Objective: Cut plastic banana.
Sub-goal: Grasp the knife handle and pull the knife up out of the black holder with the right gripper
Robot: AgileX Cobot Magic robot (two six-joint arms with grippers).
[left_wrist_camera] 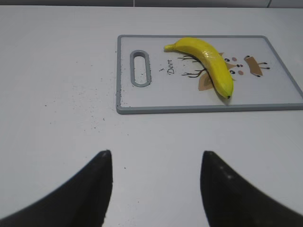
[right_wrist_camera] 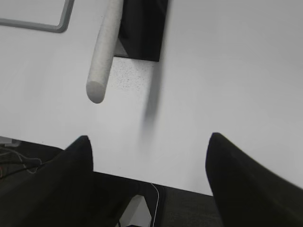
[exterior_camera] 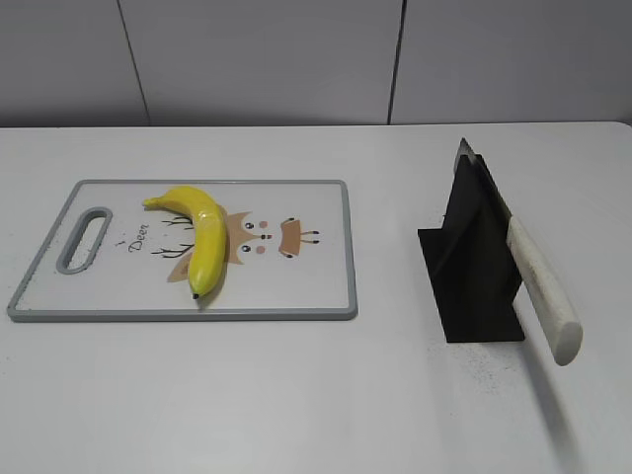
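My right gripper grabs the knife by its white handle (exterior_camera: 541,291) next, since the black stand encloses the blade and leaves room for fingers only farther out.
The plastic banana (exterior_camera: 202,237) is glossy yellow with a dark tip. It lies on a white cutting board (exterior_camera: 316,286) with a grey rim and a deer print, and also shows in the left wrist view (left_wrist_camera: 208,64). A knife with a white handle (exterior_camera: 541,291) leans in a black stand (exterior_camera: 474,267) at the right; its handle shows in the right wrist view (right_wrist_camera: 105,47). My left gripper (left_wrist_camera: 155,156) is open and empty over bare table, well short of the board (left_wrist_camera: 189,109). My right gripper (right_wrist_camera: 149,142) is open and empty near the table's front edge, short of the handle.
The board has a handle slot (exterior_camera: 87,239) at its left end. The white table (exterior_camera: 296,395) stretches around the board and stand. Below the table's front edge, dark floor and cables (right_wrist_camera: 156,203) show in the right wrist view.
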